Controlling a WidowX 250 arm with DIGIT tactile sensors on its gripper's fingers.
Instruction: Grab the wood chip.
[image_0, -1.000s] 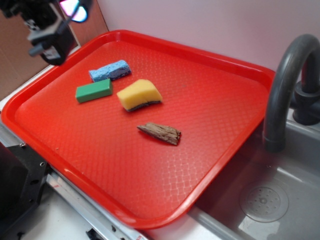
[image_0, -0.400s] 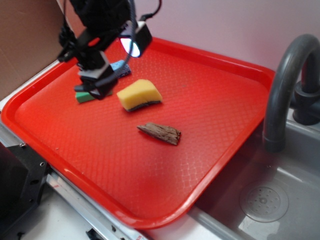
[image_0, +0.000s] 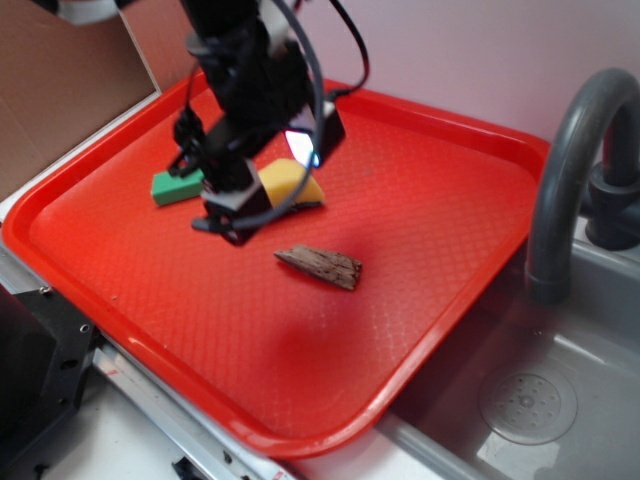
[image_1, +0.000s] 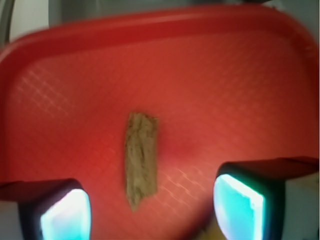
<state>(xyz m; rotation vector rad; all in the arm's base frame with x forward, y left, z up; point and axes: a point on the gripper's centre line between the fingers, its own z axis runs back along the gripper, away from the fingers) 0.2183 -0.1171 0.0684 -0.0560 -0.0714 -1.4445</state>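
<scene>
My gripper needs to go down to the wood chip (image_0: 321, 266) first and close on it after that, because my gripper's fingers are high above the chip.
The wood chip (image_0: 321, 266) is a flat brown sliver lying on the red tray (image_0: 420, 200), pointed end to the left. In the wrist view the wood chip (image_1: 140, 159) lies lengthwise, its tip between and just beyond the two fingers. My gripper (image_0: 232, 222) hovers above the tray, left of the chip and in front of the yellow sponge (image_0: 290, 185). It is open and empty; in the wrist view the gripper (image_1: 150, 210) has its fingers wide apart.
A green block (image_0: 176, 186) lies at the tray's left, partly behind the arm. A grey faucet (image_0: 570, 170) and sink basin (image_0: 530, 400) stand to the right. A brown wall panel (image_0: 60, 90) is at the left.
My gripper has come down and a little to the right, toward the wood chip. The blue sponge is now hidden.
</scene>
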